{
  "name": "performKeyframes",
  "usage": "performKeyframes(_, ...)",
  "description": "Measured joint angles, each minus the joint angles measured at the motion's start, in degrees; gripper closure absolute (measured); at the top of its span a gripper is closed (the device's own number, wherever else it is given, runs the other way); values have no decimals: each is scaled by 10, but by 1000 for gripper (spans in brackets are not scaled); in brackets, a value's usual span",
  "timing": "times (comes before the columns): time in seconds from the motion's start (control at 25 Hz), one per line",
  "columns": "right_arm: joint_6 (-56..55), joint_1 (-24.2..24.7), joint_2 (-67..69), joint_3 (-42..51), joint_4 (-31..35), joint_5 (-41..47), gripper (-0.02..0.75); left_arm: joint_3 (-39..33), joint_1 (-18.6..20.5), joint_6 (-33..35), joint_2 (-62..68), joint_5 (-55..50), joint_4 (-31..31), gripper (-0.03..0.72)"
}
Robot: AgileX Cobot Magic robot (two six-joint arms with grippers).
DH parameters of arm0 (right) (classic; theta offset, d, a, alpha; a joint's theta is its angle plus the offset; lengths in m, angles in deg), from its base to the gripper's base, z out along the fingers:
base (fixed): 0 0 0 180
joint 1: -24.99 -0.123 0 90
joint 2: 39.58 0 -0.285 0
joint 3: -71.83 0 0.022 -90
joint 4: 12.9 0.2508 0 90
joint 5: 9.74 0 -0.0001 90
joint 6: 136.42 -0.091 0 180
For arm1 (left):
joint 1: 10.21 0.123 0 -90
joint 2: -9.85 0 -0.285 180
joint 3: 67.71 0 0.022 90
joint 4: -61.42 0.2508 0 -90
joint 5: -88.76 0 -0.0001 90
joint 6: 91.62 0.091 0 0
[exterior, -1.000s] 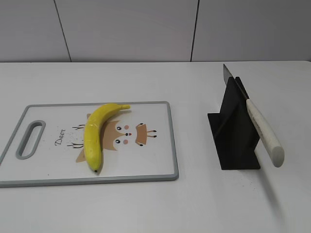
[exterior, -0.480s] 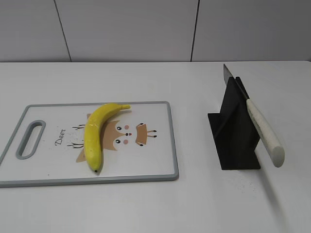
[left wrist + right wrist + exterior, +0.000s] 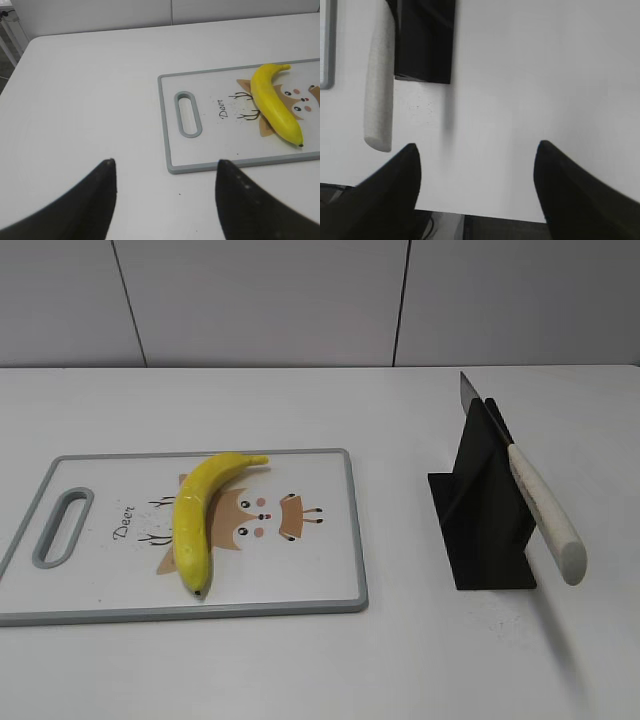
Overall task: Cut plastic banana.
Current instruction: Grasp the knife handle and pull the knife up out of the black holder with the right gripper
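Observation:
Next, my right gripper grabs the knife by its cream handle (image 3: 543, 510), since the bare blade (image 3: 468, 391) pokes out past the top of the black stand.
A whole glossy yellow plastic banana (image 3: 200, 515) lies on the grey-rimmed cutting board (image 3: 330, 575), over a deer drawing; it also shows in the left wrist view (image 3: 275, 102). A knife with a cream handle (image 3: 543, 510) rests slanted in a black stand (image 3: 485, 510) on the right; its handle also shows in the right wrist view (image 3: 379, 85). My left gripper (image 3: 164, 167) is open and empty over bare table, near the board's handle corner (image 3: 172, 167). My right gripper (image 3: 476, 150) is open and empty above the table's front edge, to the right of the knife handle. Neither gripper shows in the exterior view.
The board has a handle slot (image 3: 62, 527) at its left end, also in the left wrist view (image 3: 187, 112). The black stand also shows in the right wrist view (image 3: 425, 40). A grey panelled wall (image 3: 300, 300) runs behind the white table (image 3: 300, 400).

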Motion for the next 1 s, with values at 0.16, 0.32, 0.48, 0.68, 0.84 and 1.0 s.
performKeyframes(0.16, 0, -8, 72, -45, 18, 8, 186, 0, 0, 0, 0, 0, 0, 94)
performKeyframes(0.32, -5, -46, 126, -79, 18, 9, 186, 0, 0, 0, 0, 0, 0, 95)
performKeyframes(0.48, -38, -104, 167, -99, 14, 9, 186, 0, 0, 0, 0, 0, 0, 95)
performKeyframes(0.68, -82, -172, 219, -118, -10, 8, 207, 0, 0, 0, 0, 0, 0, 95)
performKeyframes(0.84, -111, -194, 259, -120, -17, 7, 211, 0, 0, 0, 0, 0, 0, 95)
performKeyframes(1.0, -124, -196, 300, -121, -34, 7, 211, 0, 0, 0, 0, 0, 0, 95)
